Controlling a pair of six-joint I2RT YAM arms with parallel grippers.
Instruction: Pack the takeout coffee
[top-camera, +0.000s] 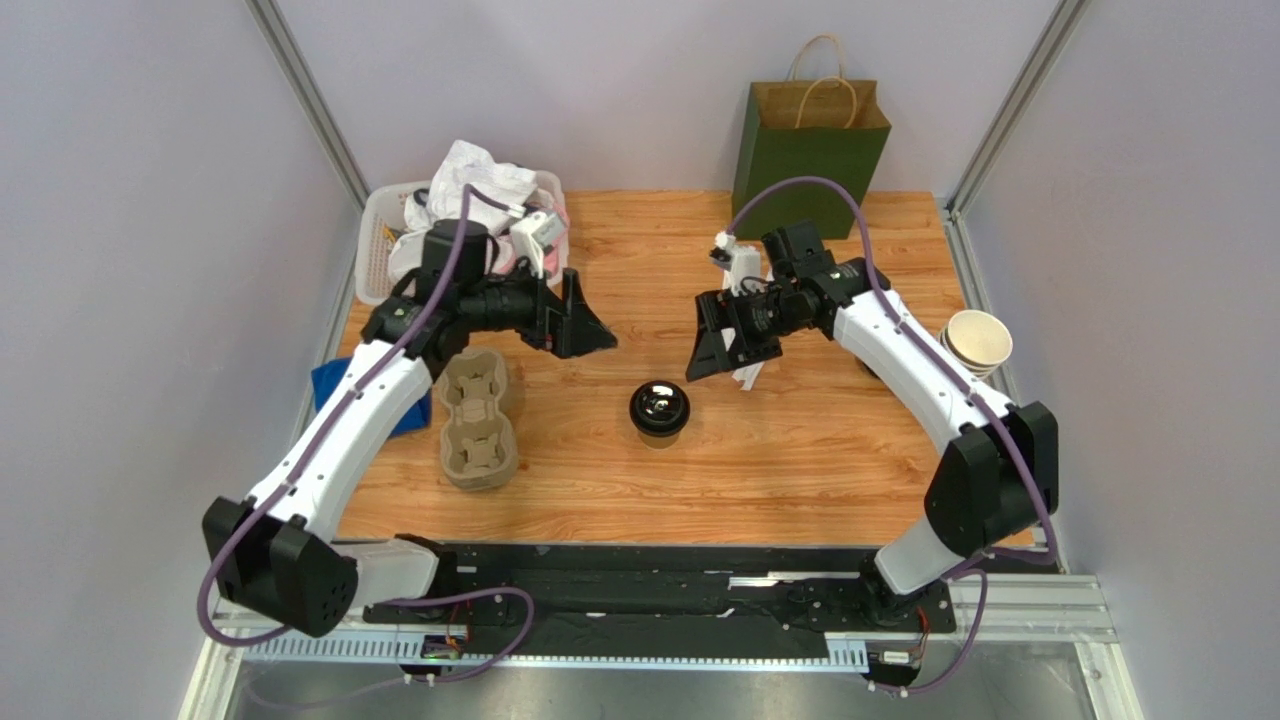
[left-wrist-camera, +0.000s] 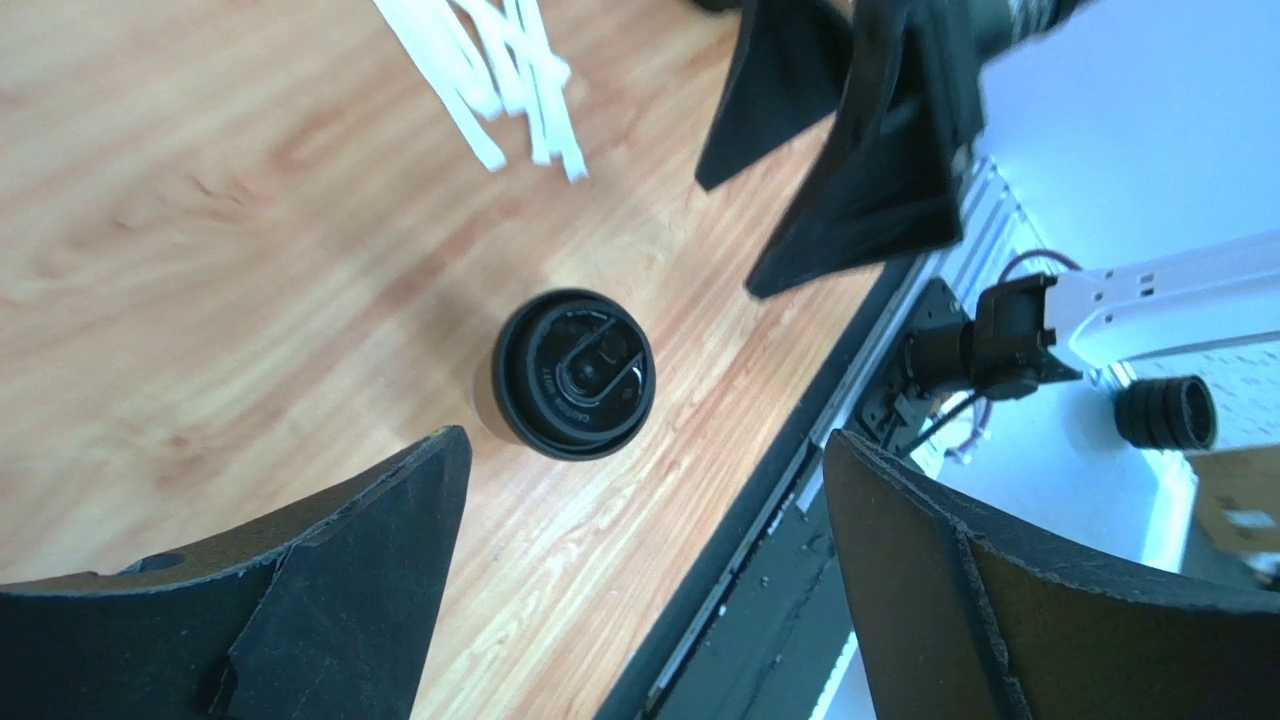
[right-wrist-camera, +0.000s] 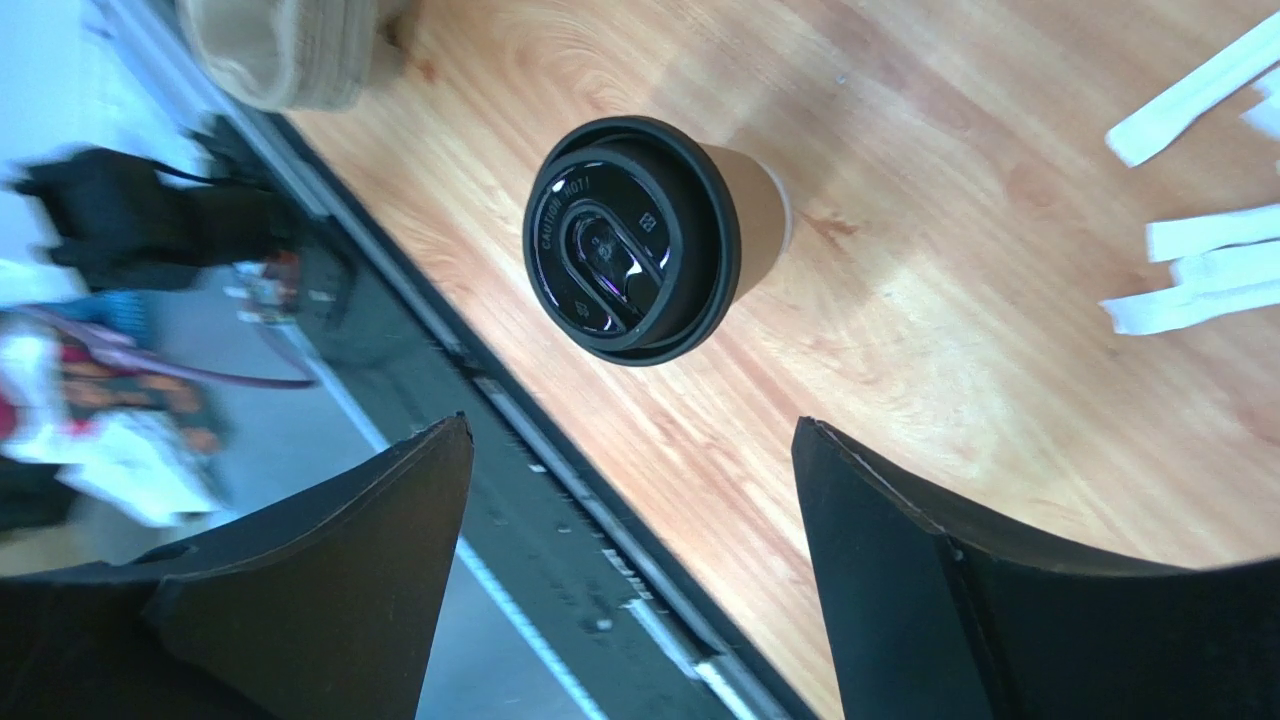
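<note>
I should next use my right gripper to grab the cup by the sides of its black lid (top-camera: 660, 405) (right-wrist-camera: 634, 243). The cup's base then stays free to sit in the carrier.
The takeout coffee (top-camera: 660, 410), a small brown paper cup with a black lid, stands upright on the wooden table between the two arms. My left gripper (top-camera: 583, 323) hovers to its upper left, open and empty. My right gripper (top-camera: 726, 342) hovers to its upper right, also open and empty. In the left wrist view the coffee (left-wrist-camera: 573, 374) sits on the table just beyond my open left gripper (left-wrist-camera: 643, 443), apart from both fingers. The right wrist view shows the coffee (right-wrist-camera: 631, 240) likewise beyond my open right gripper (right-wrist-camera: 631, 428).
A grey-brown pulp cup carrier (top-camera: 476, 420) lies left of the cup. A green paper bag (top-camera: 812, 143) stands at the back. A white bin (top-camera: 394, 210) of crumpled items sits back left. Stacked paper cups (top-camera: 977, 342) are at the right edge. White strips (right-wrist-camera: 1202, 255) lie near the right gripper.
</note>
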